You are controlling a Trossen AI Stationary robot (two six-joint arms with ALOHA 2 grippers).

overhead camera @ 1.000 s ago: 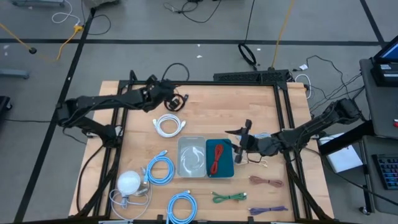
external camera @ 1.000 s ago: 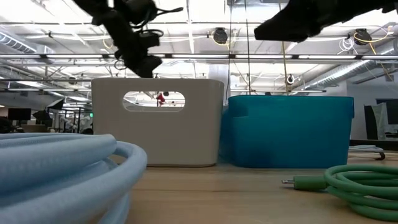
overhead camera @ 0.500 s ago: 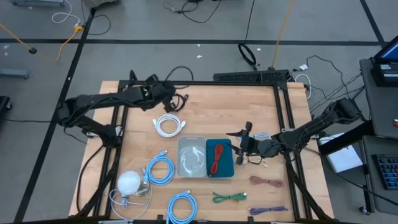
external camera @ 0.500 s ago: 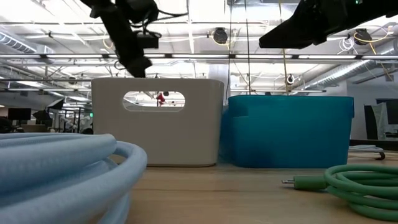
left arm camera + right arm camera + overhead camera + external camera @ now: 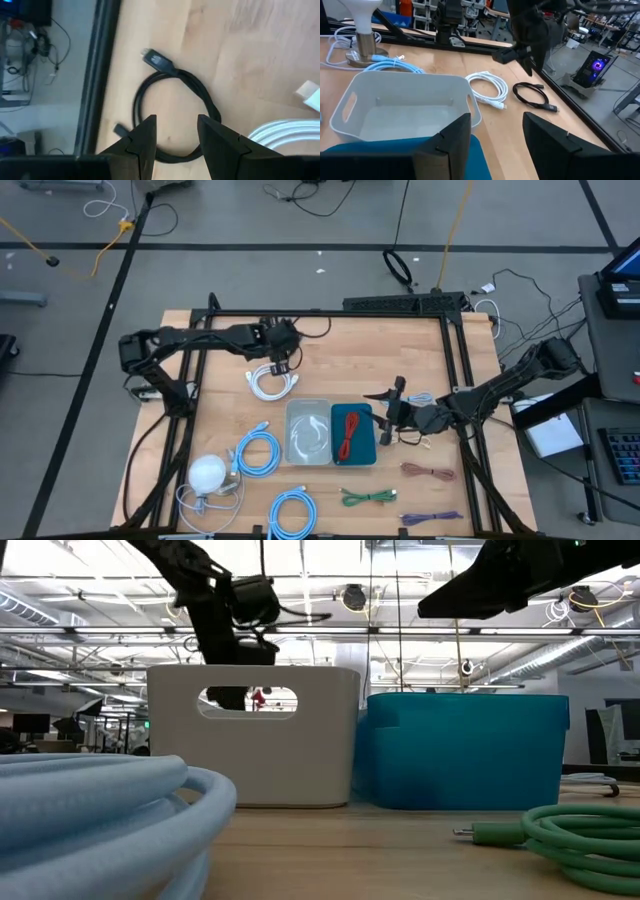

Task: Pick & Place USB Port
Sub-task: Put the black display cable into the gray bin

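My left gripper is about to grab the black display cable by its bundled parts, so it can put the cable in the white bin (image 5: 292, 430).
A black display cable (image 5: 200, 95) lies coiled on the wood near the table's far left part; it also shows in the right wrist view as the black coil (image 5: 535, 96). My left gripper (image 5: 175, 122) hangs open just above it, a finger on either side of the coil's near arc, and covers it in the high view (image 5: 281, 352). My right gripper (image 5: 383, 418) waits open above the right rim of the teal bin (image 5: 368, 452), which holds a red cable (image 5: 349, 434). The white bin (image 5: 292, 430) stands against the teal bin's left side.
A white cable coil (image 5: 272, 382) lies just nearer than the left gripper. Blue coils (image 5: 258, 452) (image 5: 293, 512), a white lamp (image 5: 207, 473), and green (image 5: 368, 497), brown (image 5: 428, 472) and purple (image 5: 432, 518) cables lie along the near half. Black rails frame the table.
My left arm has reached toward the table's right and come down: its gripper has moved from beside the black cable to right over it, and now sits lower behind the white bin in the low view. The right arm has kept still.
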